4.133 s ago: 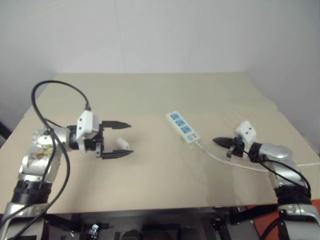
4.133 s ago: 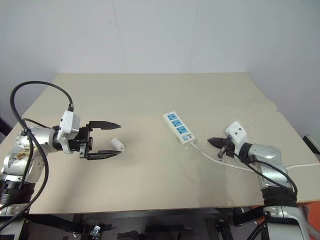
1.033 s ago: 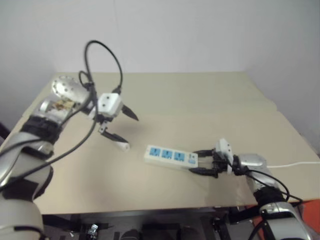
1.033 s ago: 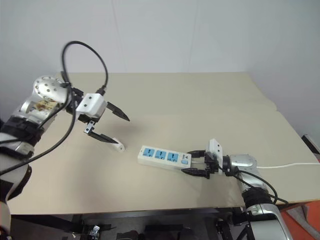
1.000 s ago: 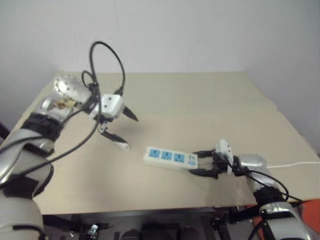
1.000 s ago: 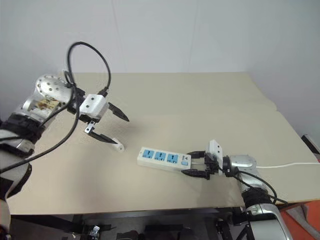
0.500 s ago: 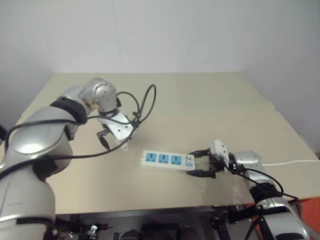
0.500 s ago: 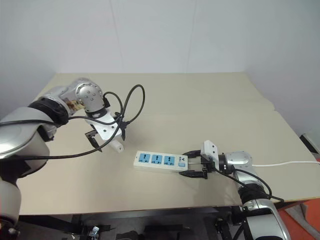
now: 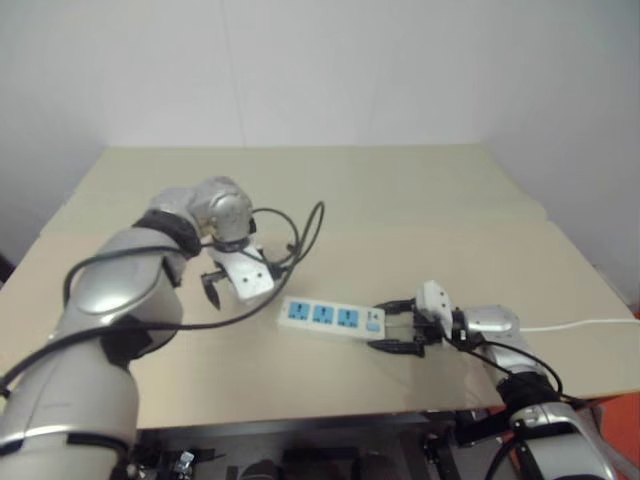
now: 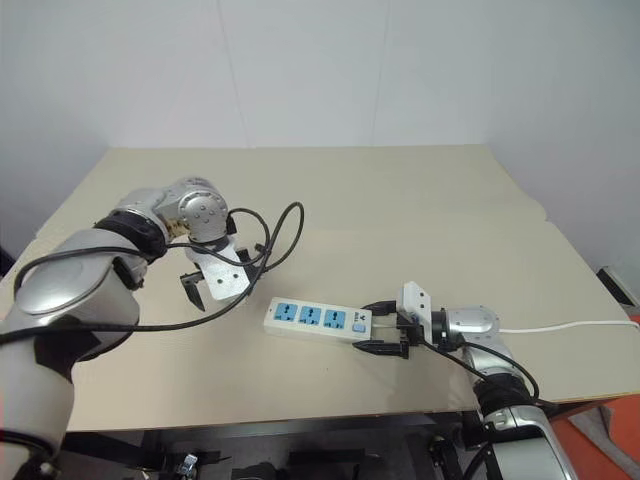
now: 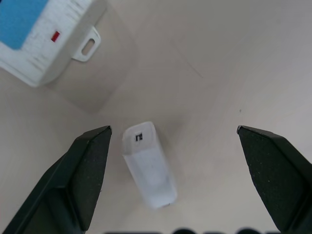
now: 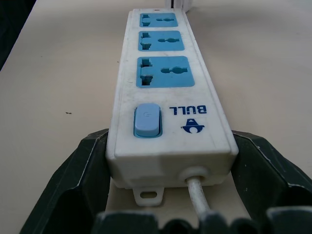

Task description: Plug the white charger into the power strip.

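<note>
My left gripper needs to go lower to the white charger [image 11: 148, 170] before it closes. It isn't time to close yet, because the table shows between its fingers and the charger.
The white charger [image 11: 148, 170] lies flat on the table between the open fingers [image 11: 80, 180] of my left gripper [image 11: 171, 132], which points straight down over it without touching it. In the eye views the left gripper [image 10: 205, 290] hangs just left of the power strip [image 10: 317, 319]. The strip is a long white bar with three blue sockets [image 12: 163, 71] and a blue switch [image 12: 146, 120]. My right gripper [image 10: 380, 328] is shut on its cord end, with one finger [image 12: 87, 170] pressed against each side.
The strip's thin white cord [image 9: 590, 324] runs off to the right past my right arm. The beige table [image 9: 400, 200] stretches far behind both grippers. A black cable [image 10: 275, 235] loops from my left wrist above the strip's left end.
My right gripper has taken the strip by its cord end and dragged it left to the middle front. My left gripper has turned downward and sunk over the charger.
</note>
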